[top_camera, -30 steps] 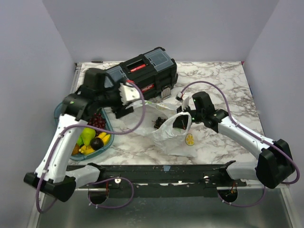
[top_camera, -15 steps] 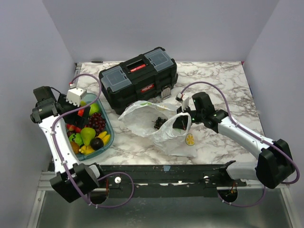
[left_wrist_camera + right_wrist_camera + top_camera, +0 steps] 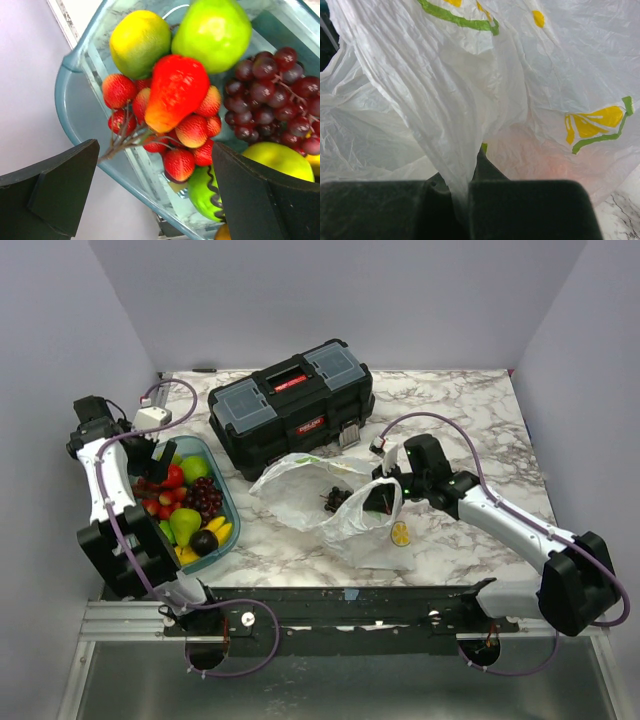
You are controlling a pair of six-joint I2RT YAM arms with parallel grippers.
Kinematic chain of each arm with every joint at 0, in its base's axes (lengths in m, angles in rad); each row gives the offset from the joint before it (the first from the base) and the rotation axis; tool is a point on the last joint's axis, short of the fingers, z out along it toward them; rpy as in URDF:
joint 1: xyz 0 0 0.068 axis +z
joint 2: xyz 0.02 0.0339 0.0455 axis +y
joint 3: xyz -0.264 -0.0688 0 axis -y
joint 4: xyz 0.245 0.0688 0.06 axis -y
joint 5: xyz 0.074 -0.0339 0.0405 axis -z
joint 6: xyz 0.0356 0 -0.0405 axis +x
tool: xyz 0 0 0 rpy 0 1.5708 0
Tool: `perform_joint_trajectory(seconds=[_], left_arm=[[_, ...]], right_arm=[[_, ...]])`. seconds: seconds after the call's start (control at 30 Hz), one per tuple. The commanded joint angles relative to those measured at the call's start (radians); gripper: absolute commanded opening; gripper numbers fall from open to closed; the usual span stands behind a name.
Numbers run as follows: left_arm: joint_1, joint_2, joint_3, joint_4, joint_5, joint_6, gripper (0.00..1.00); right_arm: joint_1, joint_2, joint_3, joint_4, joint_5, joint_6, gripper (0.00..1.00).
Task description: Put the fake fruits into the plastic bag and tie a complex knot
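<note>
My left gripper grabs the wrinkled red fruit by its thick middle (image 3: 173, 477) next, so that it can carry the fruit over to the open bag.
The fake fruits (image 3: 185, 502) lie in a teal oval tray (image 3: 231, 508) at the left: a red strawberry bunch (image 3: 172, 112), green apple (image 3: 212, 30), yellow-green fruit (image 3: 139, 41), purple grapes (image 3: 270, 92). My left gripper (image 3: 160, 455) is open and empty, hovering over the tray's far end; its fingers (image 3: 55, 192) straddle the strawberry bunch from above. The plastic bag (image 3: 330, 502), whitish with lemon prints, lies mid-table with dark grapes (image 3: 335, 500) inside. My right gripper (image 3: 378, 495) is shut on the bag's rim (image 3: 455, 165) and holds it up.
A black toolbox (image 3: 292, 406) with grey-blue lids stands behind the bag. The tray sits near the table's left edge (image 3: 155, 420), close to the left wall. Marble tabletop (image 3: 460, 410) shows at the back right.
My left arm has swung back from beside the toolbox to the far left and now hovers over the tray, gripper open. The right arm and bag have not moved.
</note>
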Motion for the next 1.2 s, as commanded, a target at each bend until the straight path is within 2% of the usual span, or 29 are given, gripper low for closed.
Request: perform_joint_trajectory(seconds=[0.0,0.27,0.5,0.57,0.6,0.73,0.8,0.9,1.0,1.1,1.17], left_arm=[[-0.032,0.113,0.114,-0.01,-0.001,0.008,0.98],[-0.111,0.249,0.118,-0.002,-0.05,-0.005,0.97],[-0.111,0.294,0.082,0.014,-0.134,0.024,0.93],[-0.111,0.284,0.067,0.011,-0.141,0.034,0.89],[-0.113,0.278,0.066,0.002,-0.136,0.037,0.84],[-0.112,0.209,0.085,-0.046,-0.072,0.022,0.58],[-0.111,0.153,0.096,-0.064,-0.022,0.012,0.5],[-0.112,0.066,0.13,-0.115,0.052,-0.011,0.46],[-0.135,-0.02,0.187,-0.211,0.184,-0.018,0.43],[-0.241,-0.142,0.182,-0.272,0.286,-0.016,0.42],[-0.356,-0.228,0.163,-0.263,0.345,-0.037,0.43]], right_arm=[[-0.003,0.021,-0.006,-0.003,-0.01,-0.01,0.01],[-0.004,0.026,0.001,-0.008,-0.001,-0.013,0.01],[-0.004,0.034,0.007,-0.014,-0.001,-0.017,0.01],[-0.004,0.038,0.01,-0.014,-0.004,-0.018,0.01],[-0.004,0.041,0.011,-0.014,-0.004,-0.017,0.01],[-0.004,0.043,0.011,-0.016,-0.007,-0.019,0.01],[-0.004,0.043,0.011,-0.017,-0.01,-0.018,0.01],[-0.004,0.045,0.012,-0.017,-0.016,-0.015,0.01],[-0.004,0.046,0.012,-0.016,-0.02,-0.013,0.01],[-0.004,0.05,0.009,-0.008,-0.03,-0.004,0.01],[-0.004,0.055,0.012,-0.004,-0.037,0.0,0.01]])
